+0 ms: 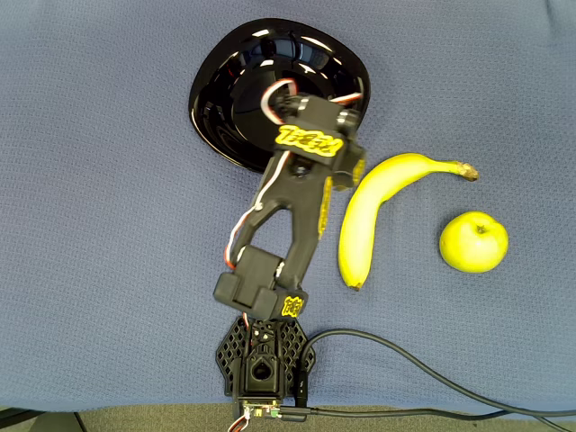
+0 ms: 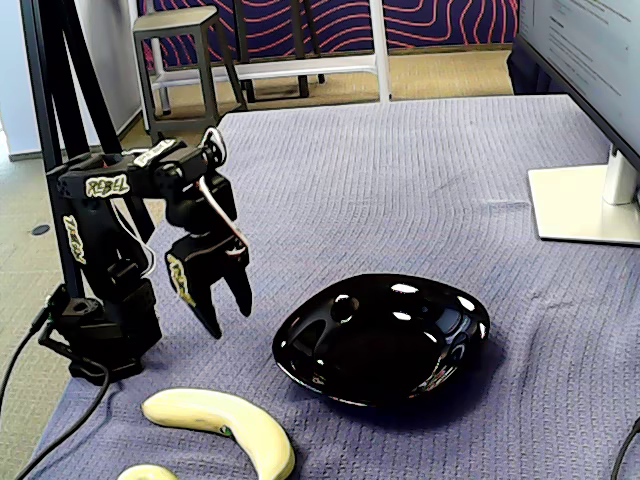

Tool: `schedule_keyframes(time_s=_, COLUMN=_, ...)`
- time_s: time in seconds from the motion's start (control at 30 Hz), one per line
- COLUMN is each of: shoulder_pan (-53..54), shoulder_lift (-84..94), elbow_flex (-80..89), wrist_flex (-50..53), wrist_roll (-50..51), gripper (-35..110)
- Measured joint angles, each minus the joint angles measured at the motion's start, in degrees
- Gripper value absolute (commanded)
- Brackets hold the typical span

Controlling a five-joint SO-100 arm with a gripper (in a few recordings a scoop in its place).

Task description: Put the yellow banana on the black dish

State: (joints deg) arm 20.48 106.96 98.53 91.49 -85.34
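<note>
My gripper grabs the middle of its curved body point(image 1: 369, 196) next, to put the yellow banana on the black dish point(image 1: 229, 85).
The yellow banana point(image 1: 367, 216) point(image 2: 222, 420) lies on the blue cloth, its stem tip pointing right in the overhead view. To its left is the glossy black dish point(image 1: 229, 85) point(image 2: 380, 340), with nothing in it. My gripper point(image 1: 345, 173) point(image 2: 229, 310) hangs above the cloth between the dish's edge and the banana. Its jaws point downward and are open, with nothing between them. The fixed view shows the fingertips point(image 2: 212, 322) clear of the banana and the cloth.
A yellow-green apple point(image 1: 473, 241) point(image 2: 148, 472) sits just past the banana. The arm's base point(image 1: 261, 360) stands at the table's edge with a black cable point(image 1: 432, 378) trailing off. A monitor's foot point(image 2: 580, 205) rests at the far side.
</note>
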Motion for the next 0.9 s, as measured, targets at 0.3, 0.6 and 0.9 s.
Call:
schedule_keyframes(time_s=0.3, shoulder_pan=9.58, shoulder_lift=-6.59, elbow_flex=-3.52, wrist_flex=-3.16, wrist_roll=0.0, gripper=23)
schedule_keyframes(time_s=0.6, shoulder_pan=13.18, shoulder_lift=-14.41, elbow_flex=-5.01, wrist_flex=-5.71, wrist_roll=0.0, gripper=26)
schedule_keyframes(time_s=0.9, shoulder_pan=14.24, shoulder_lift=-17.14, elbow_flex=-5.01, wrist_flex=-8.35, wrist_roll=0.0, gripper=27)
